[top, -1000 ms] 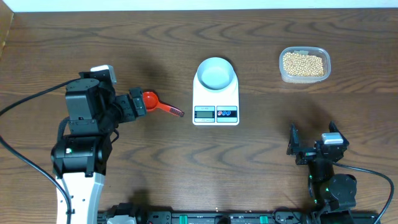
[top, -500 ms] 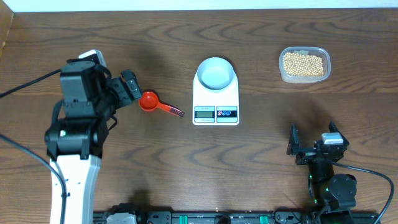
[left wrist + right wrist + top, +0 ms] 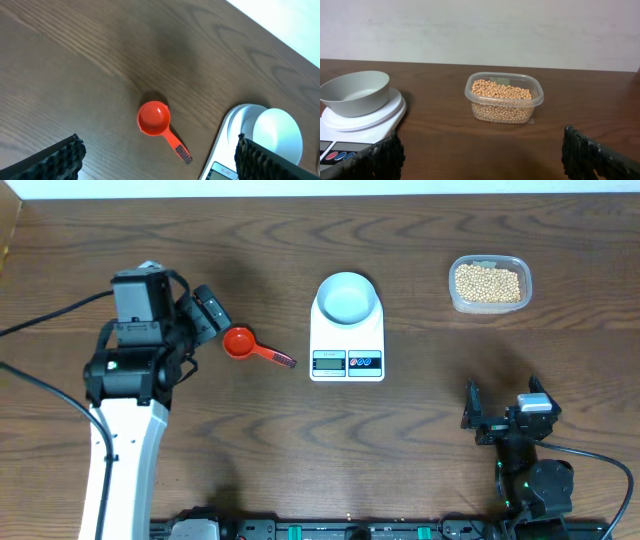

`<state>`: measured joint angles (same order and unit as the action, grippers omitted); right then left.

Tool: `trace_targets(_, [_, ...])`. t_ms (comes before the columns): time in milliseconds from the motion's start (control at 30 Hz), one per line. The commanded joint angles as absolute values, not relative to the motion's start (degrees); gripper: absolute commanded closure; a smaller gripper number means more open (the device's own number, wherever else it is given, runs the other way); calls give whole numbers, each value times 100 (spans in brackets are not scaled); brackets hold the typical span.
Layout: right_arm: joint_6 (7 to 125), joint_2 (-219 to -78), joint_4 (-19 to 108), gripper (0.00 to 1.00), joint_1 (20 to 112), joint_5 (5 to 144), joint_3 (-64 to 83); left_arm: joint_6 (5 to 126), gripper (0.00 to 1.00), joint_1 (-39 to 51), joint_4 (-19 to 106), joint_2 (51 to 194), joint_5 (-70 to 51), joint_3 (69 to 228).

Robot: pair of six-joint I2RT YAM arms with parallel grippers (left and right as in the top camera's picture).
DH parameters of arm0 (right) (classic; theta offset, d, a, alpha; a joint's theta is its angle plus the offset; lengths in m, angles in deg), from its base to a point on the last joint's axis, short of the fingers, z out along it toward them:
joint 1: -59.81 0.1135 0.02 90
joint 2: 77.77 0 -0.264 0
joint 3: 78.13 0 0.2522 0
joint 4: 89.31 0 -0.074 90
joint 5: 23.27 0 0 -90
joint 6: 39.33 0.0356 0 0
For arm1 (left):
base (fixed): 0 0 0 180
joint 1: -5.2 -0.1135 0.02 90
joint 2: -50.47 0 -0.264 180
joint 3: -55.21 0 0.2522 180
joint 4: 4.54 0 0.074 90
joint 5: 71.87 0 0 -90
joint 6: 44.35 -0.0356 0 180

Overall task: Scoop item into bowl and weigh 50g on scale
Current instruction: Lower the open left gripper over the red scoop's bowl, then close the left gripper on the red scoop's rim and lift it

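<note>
The red scoop's handle should stay free to hand over, so my left gripper needs to grab the red scoop by the rim of its cup [image 3: 228, 338] [image 3: 144, 110].
The beige beans [image 3: 488, 283] fill a clear plastic container at the back right, also seen in the right wrist view [image 3: 502, 98]. The pale bowl [image 3: 348, 297] stands empty on the white scale [image 3: 347, 362]; both also show in the right wrist view, the bowl [image 3: 354, 92] on the scale [image 3: 350, 142]. A red scoop [image 3: 246, 344] lies on the table left of the scale, handle towards it, and shows in the left wrist view [image 3: 154, 119]. My left gripper [image 3: 208, 314] is open and empty, raised just left of the scoop [image 3: 160, 161]. My right gripper [image 3: 503, 408] is open and empty at the front right [image 3: 482, 156].
The clear container [image 3: 534, 98] has low walls and no lid. Black cables run along the left side of the table by the left arm [image 3: 125, 395]. The table's far edge meets a white wall.
My left gripper has drawn back from the red scoop, moving left and towards the back, and the arm has turned. The scoop stays on the table. The right arm has not moved.
</note>
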<state>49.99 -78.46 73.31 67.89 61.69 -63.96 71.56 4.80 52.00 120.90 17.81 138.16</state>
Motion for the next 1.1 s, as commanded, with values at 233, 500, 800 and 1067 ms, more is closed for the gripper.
trace_targets(233, [4931,-7815,7322,1,6848,6084,-6405,7713,5,982,5126,12589,2531,14026])
trace_targets(500, [4931,-7815,7322,1,6848,6086,-6405,8218,8,1336,4899,13297,2528,14026])
trace_targets(800, [4931,-7815,7322,1,6848,6084,-6405,9512,15,1107,5117,13810,2531,13644])
trace_targets(1067, [4931,-7815,7322,1,6848,6086,-6405,9744,20,1094,4468,13933,2528,12975])
